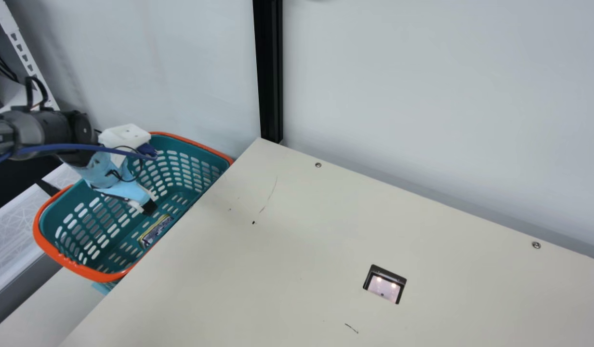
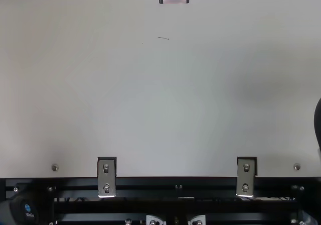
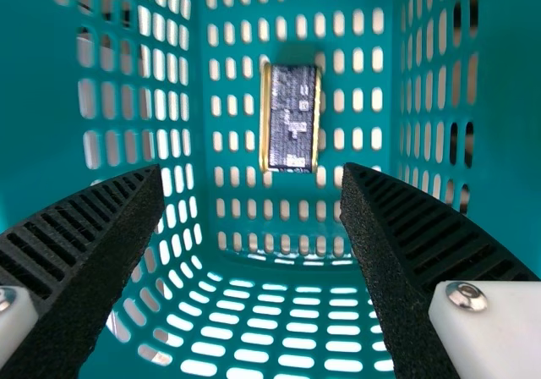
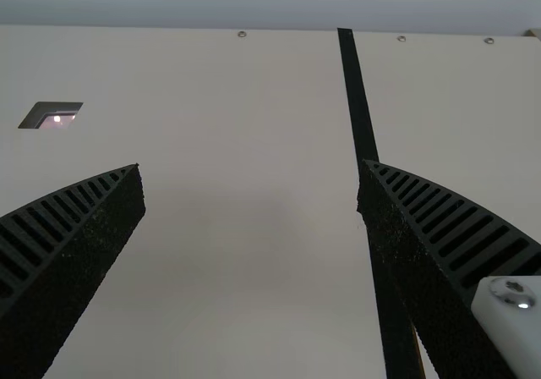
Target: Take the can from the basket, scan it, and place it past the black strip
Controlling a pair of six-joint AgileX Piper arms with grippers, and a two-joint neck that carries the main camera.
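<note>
My left gripper needs to reach the can so its dark label can face the scanner window. It should grab the can by its gold-rimmed ends, which leaves the label free.
My left gripper reaches down inside the teal basket in the main view. The can lies on its side on the basket floor, close by the gripper. In the left wrist view my left gripper stands open, with the dark-labelled, gold-edged can beyond its fingertips and not touched. The scanner window is set into the table. My right gripper is open above the table with nothing between its fingers, and the black strip runs by its one finger in the right wrist view.
The cream table borders the basket, whose orange rim stands around my left arm. A black upright post stands at the table's back corner by the wall. A metal rail with brackets runs along the table's edge.
</note>
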